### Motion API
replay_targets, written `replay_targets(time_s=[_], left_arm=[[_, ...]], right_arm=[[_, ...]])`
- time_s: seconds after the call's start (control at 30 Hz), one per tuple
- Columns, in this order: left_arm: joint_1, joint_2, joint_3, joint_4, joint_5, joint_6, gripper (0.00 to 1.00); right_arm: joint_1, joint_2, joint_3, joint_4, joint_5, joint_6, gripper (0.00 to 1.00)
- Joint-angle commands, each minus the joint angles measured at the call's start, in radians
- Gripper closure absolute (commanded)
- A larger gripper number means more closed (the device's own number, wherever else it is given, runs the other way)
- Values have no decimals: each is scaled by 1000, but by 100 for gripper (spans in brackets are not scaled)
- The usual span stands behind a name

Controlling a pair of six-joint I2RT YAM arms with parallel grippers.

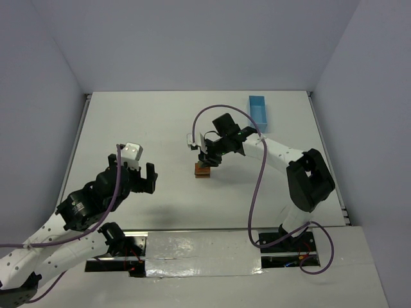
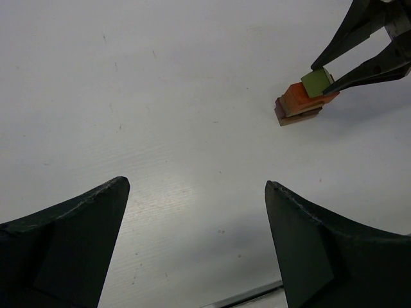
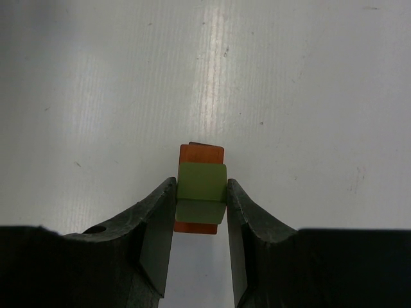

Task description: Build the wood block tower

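Observation:
I need to open my right gripper: the orange piece (image 3: 201,156) shows past both ends of my olive-green triangular block, so the block would rest on the tower.
The wood block tower (image 1: 203,171) stands mid-table: brown and reddish-orange flat blocks (image 2: 299,110) with an orange piece (image 3: 201,156) on top. My right gripper (image 3: 200,200) is shut on the olive-green triangular block (image 3: 201,191), its fingers (image 3: 160,218) pressing both sides, and holds it on or just above the orange piece; I cannot tell whether they touch. It also shows in the left wrist view (image 2: 316,82) between the right gripper's fingertips (image 2: 359,29). My left gripper (image 2: 196,192) is open and empty, well to the left of the tower (image 1: 142,172).
A light-blue rectangular tray (image 1: 259,110) stands at the back right of the white table (image 1: 148,128). The enclosure's walls rise on three sides. A purple cable (image 1: 257,186) loops off the right arm.

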Motion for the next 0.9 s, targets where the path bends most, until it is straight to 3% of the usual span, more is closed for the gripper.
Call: replay_targets(time_s=[0.0, 0.2, 0.3, 0.7, 0.73, 0.77, 0.8, 0.87], left_arm=[[0, 1, -6, 49, 9, 31, 0], [0, 3, -7, 53, 20, 35, 3], [-1, 3, -7, 56, 29, 40, 5], [0, -2, -7, 53, 20, 35, 0], [0, 1, -9, 53, 21, 38, 1], [-1, 1, -9, 55, 24, 37, 0], [-1, 1, -7, 55, 23, 37, 1], [0, 4, -6, 50, 21, 35, 1]], right_arm=[[-7, 19, 10, 14, -23, -5, 63], [-4, 19, 4, 22, -24, -3, 62], [-7, 21, 4, 20, -31, -8, 48], [-6, 12, 1, 26, -31, -2, 48], [-6, 7, 1, 26, -31, -2, 45], [-6, -4, 1, 29, -32, 3, 19], [-6, -11, -1, 31, -35, 6, 1], [-6, -47, 1, 38, -47, 15, 0]])
